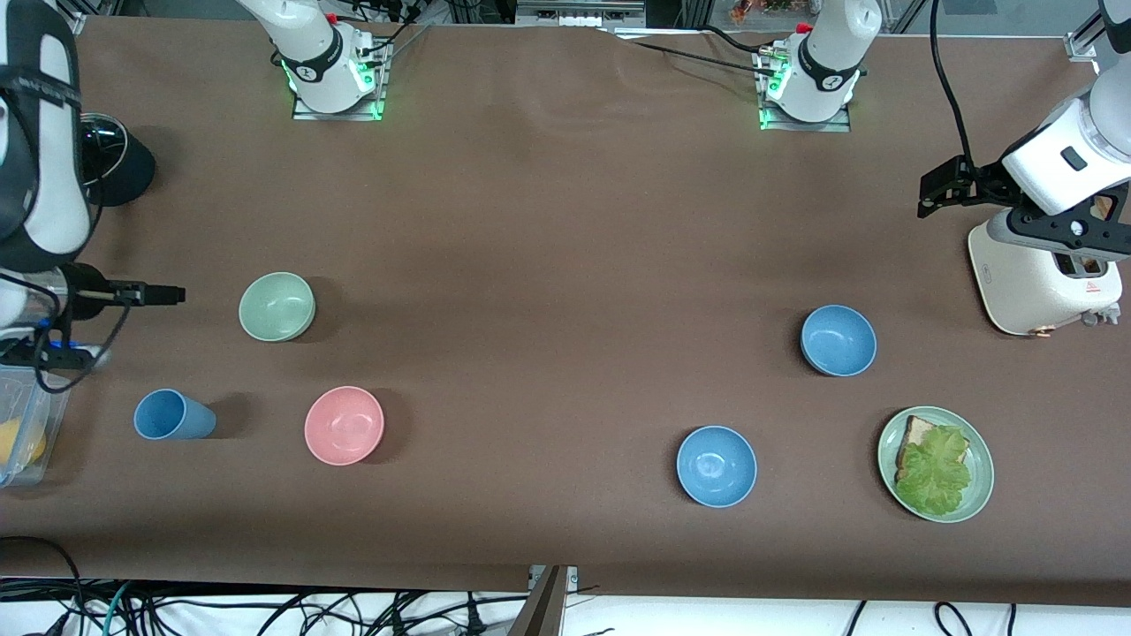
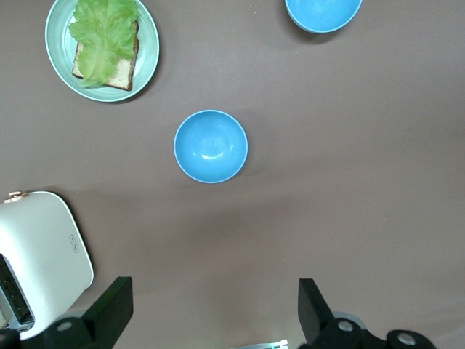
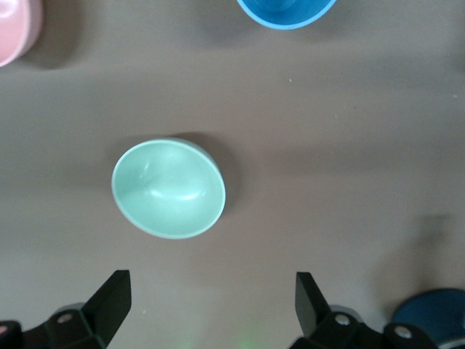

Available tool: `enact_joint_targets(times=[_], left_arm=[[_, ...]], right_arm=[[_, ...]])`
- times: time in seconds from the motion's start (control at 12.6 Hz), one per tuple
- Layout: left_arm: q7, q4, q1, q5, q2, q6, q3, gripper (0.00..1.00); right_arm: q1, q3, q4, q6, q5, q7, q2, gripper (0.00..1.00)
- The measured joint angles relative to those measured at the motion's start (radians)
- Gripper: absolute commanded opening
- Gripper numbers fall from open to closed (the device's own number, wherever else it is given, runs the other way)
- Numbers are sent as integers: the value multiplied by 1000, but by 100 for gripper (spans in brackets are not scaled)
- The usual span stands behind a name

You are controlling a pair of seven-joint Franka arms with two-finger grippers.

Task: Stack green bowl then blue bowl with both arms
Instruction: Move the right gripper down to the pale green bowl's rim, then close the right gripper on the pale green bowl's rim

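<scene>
My right gripper picks up the green bowl by its rim point(image 1: 277, 274) next, to stack the green bowl with the blue bowl point(image 1: 838, 340).
The green bowl point(image 1: 277, 306) sits upright toward the right arm's end of the table and shows in the middle of the right wrist view point(image 3: 168, 189). Two blue bowls sit toward the left arm's end. One point(image 1: 838, 340) is farther from the front camera and lies central in the left wrist view point(image 2: 211, 146). The other point(image 1: 717, 465) is nearer point(image 2: 323, 13). My right gripper point(image 1: 146, 293) point(image 3: 212, 285) is open and empty, high above the table beside the green bowl. My left gripper point(image 1: 950, 187) point(image 2: 214, 291) is open and empty, high beside the toaster.
A pink bowl point(image 1: 344, 425) and a blue cup point(image 1: 172, 415) stand nearer the front camera than the green bowl. A green plate point(image 1: 976, 495) with bread and lettuce and a white toaster point(image 1: 1043, 283) are at the left arm's end. A clear container point(image 1: 18, 433) sits at the right arm's end.
</scene>
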Motion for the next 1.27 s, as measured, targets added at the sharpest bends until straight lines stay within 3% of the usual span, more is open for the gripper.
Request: enact_joint_targets(times=[0.32,1.03,1.27], left_arm=[[0,0,0,0,0,-1,-3,100],[0,0,0,0,0,-2,-6,100],[0,0,0,0,0,-2,-6,100]], right_arm=[[-9,0,-137,170,83,-34,6,100],[-14,1,-434,524,167,-96,6,100],[-14,2,-489,579,181,-119,6,100]])
